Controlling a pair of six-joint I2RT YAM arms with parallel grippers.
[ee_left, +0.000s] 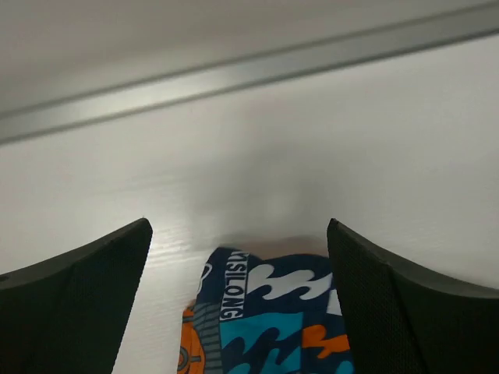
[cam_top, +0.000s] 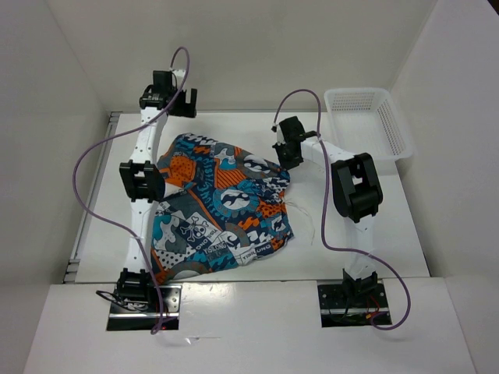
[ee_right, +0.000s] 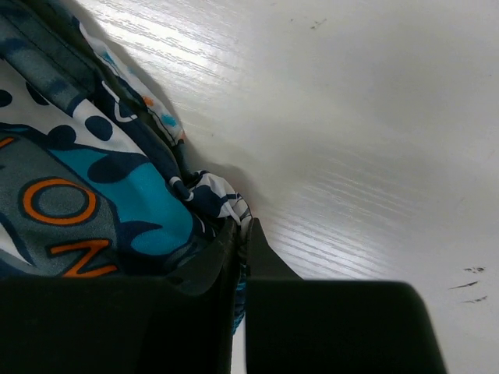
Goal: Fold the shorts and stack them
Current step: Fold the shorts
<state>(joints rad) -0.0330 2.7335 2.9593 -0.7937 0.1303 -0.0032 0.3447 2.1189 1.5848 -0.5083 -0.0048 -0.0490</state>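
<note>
My left gripper takes hold of the shorts [cam_top: 222, 206] by their far corner [cam_top: 184, 139] next, opposite my right gripper, to fold their far edge over.
The patchwork shorts [cam_top: 222, 206] lie crumpled and spread across the middle of the white table. My left gripper [cam_top: 181, 103] hovers over the far left of the table, just beyond the shorts' far corner. In the left wrist view the gripper [ee_left: 238, 226] is open and empty, and that corner of the shorts [ee_left: 273, 312] shows below, between the fingers. My right gripper [cam_top: 287, 156] is at the shorts' right edge. In the right wrist view the gripper [ee_right: 243, 226] is shut on a fold of the shorts [ee_right: 78, 179] at table level.
A white mesh basket [cam_top: 366, 121] stands at the far right of the table. A metal rail [ee_left: 234, 78] runs along the table's far edge ahead of the left gripper. Purple cables loop over both arms. White walls enclose the table.
</note>
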